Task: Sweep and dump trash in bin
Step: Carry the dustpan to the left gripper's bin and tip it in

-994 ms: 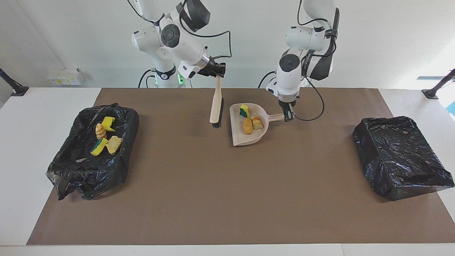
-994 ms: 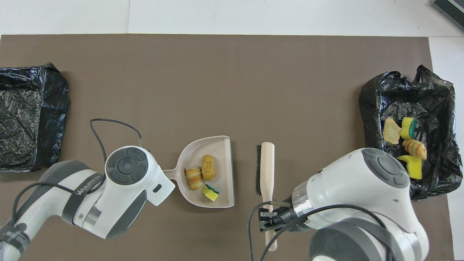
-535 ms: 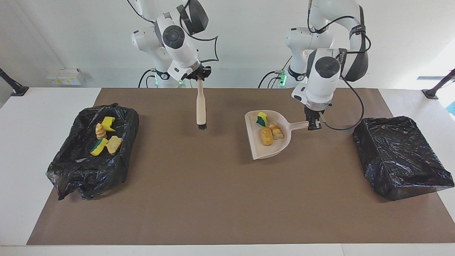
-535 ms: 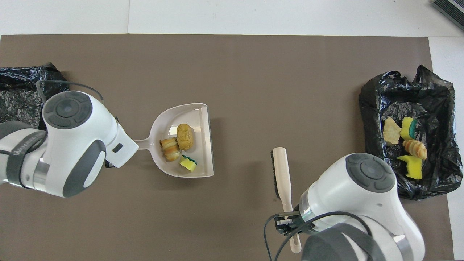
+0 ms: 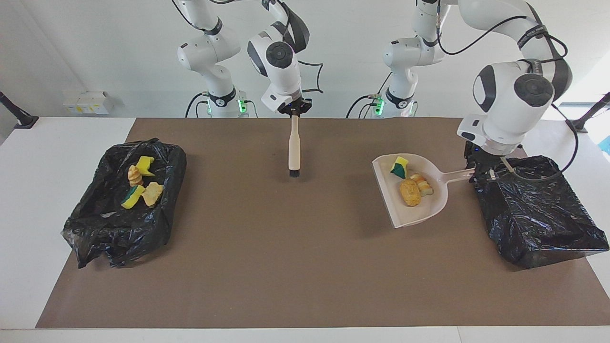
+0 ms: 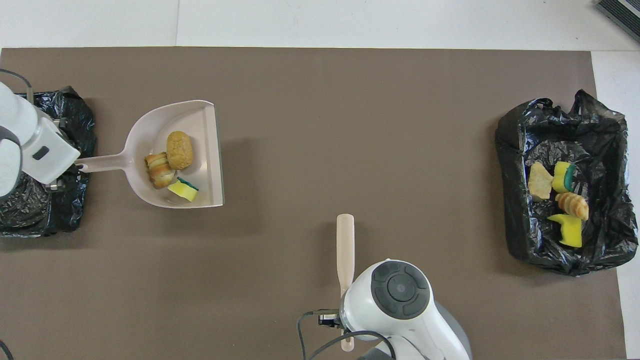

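Note:
The brush hangs above the brown mat in the overhead view, so my right gripper keeps hold of the beige brush [image 6: 345,246] for now. It should lower the brush about 6 cm and move it about 5 cm to my left first, then let go.
My left gripper [image 5: 479,174] is shut on the handle of the beige dustpan [image 5: 419,214] and holds it raised beside the black-bagged bin [image 5: 538,219] at the left arm's end. The gripper is over that bin's edge. The pan carries three pieces of trash: a yellow sponge chunk [image 5: 399,166], a striped roll [image 5: 422,183] and a tan bread roll [image 5: 410,192]. In the overhead view the pan [image 6: 160,120] holds the same trash [image 6: 179,150] beside the bin [image 6: 40,220]. My right gripper [image 5: 294,112] is shut on the beige brush [image 5: 295,147], which hangs bristles down above the mat.
A second black-bagged bin [image 5: 119,228] at the right arm's end holds several pieces of trash [image 5: 140,183]; it also shows in the overhead view [image 6: 520,145]. A brown mat [image 5: 286,262] covers the table's middle.
My left arm has carried the loaded dustpan from the table's middle up to the bin at its own end. My right arm has lowered the brush a little and keeps it above the mat.

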Tool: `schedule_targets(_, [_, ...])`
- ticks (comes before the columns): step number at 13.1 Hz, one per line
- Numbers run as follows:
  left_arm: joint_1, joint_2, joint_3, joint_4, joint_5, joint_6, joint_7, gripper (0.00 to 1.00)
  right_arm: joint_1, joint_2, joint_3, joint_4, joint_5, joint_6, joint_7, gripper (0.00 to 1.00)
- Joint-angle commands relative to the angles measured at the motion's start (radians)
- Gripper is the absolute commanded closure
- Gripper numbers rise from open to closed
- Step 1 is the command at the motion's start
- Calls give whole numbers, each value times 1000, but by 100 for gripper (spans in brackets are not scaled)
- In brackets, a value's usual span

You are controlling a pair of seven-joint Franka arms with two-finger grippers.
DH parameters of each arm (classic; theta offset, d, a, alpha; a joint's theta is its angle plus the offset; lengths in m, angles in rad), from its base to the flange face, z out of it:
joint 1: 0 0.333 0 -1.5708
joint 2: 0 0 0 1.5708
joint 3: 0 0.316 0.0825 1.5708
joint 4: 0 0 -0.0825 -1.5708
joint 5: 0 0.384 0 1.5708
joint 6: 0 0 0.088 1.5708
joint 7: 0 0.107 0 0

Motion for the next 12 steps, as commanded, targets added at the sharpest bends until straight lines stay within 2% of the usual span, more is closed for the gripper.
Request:
schedule_targets(1, [104, 48, -15, 71, 33, -19, 131, 100, 50, 51, -2, 5, 33, 69, 22, 100])
schedule_targets(4, [252, 68, -15, 114, 55, -17, 329, 100, 121, 127, -2, 6, 33, 178, 22, 100])
schedule_targets(7, [377, 119, -13, 209, 60, -10, 530, 100, 121, 127, -2, 3, 34, 166, 4, 96])
schedule_targets(9, [438, 145, -13, 254, 99, 51, 630, 100, 120, 122, -2, -8, 33, 160, 4, 95])
schedule_targets(11, [451, 166, 3, 268, 179, 119, 592, 100, 117, 116, -2, -24, 33, 157, 4, 92])
schedule_targets(12, [446, 171, 5, 288, 237, 128, 560, 100, 117, 121, -2, -28, 33, 158, 3, 85])
